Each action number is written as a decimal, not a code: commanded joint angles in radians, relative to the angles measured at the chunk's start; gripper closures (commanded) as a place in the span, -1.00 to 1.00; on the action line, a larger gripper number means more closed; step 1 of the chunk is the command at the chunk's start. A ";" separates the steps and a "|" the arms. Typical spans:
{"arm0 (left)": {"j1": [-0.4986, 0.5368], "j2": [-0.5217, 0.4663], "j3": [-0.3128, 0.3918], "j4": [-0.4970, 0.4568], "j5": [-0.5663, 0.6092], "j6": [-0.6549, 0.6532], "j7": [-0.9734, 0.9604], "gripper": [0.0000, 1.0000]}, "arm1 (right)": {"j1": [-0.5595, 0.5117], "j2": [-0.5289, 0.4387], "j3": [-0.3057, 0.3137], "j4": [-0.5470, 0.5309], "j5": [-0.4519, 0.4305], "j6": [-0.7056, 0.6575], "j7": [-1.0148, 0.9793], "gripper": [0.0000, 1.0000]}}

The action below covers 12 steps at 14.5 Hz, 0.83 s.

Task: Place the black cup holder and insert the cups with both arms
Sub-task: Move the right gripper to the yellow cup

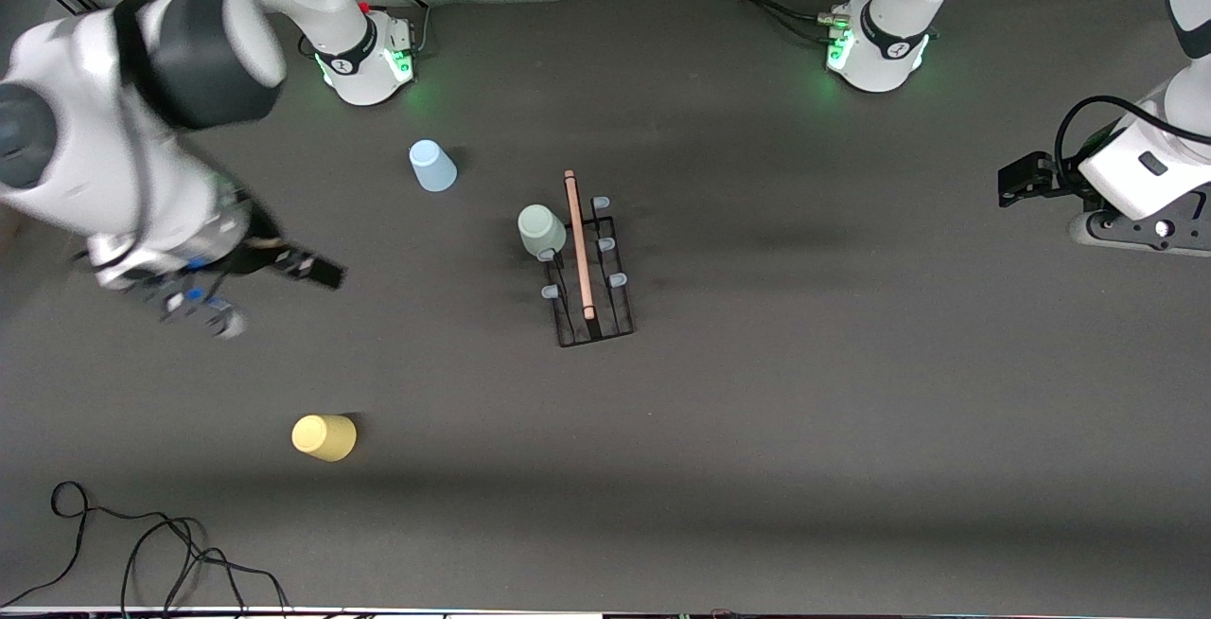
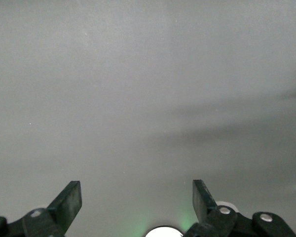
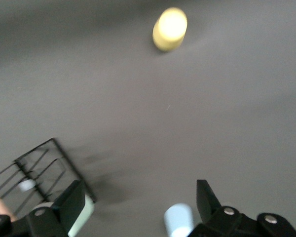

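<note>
My right gripper needs to put the yellow cup (image 1: 324, 437) into the black cup holder (image 1: 591, 269), so it will grab the cup by its closed base next.
The black cup holder (image 1: 591, 269) stands at the table's middle, its wooden rod handle on top. The sage green cup (image 1: 541, 230) sits upside down on one of its pegs, on the side toward the right arm's end. The light blue cup (image 1: 432, 166) stands upside down on the table, farther from the front camera. The yellow cup (image 1: 324, 437) stands nearer to the front camera. My right gripper (image 1: 203, 309) is open and empty in the air at the right arm's end; its wrist view (image 3: 140, 190) shows the holder (image 3: 39, 168) and all three cups. My left gripper (image 1: 1088, 224) is open and empty (image 2: 136, 190) over bare table.
Black cables (image 1: 142, 543) lie at the table's front edge, at the right arm's end. The two arm bases (image 1: 364, 56) (image 1: 875, 51) stand along the farthest edge. The grey table (image 1: 851, 363) is bare between the holder and the left arm's end.
</note>
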 commanded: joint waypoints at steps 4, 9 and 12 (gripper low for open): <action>0.000 0.008 0.000 0.023 0.009 -0.024 0.007 -0.99 | -0.179 0.229 0.000 0.220 0.009 0.083 -0.400 -1.00; 0.001 0.008 0.001 0.023 0.009 -0.026 0.007 -0.99 | -0.263 0.383 0.003 0.219 0.182 0.165 -0.512 -1.00; 0.001 0.008 0.001 0.023 0.009 -0.028 0.007 -0.99 | -0.286 0.474 0.003 0.216 0.277 0.254 -0.587 -1.00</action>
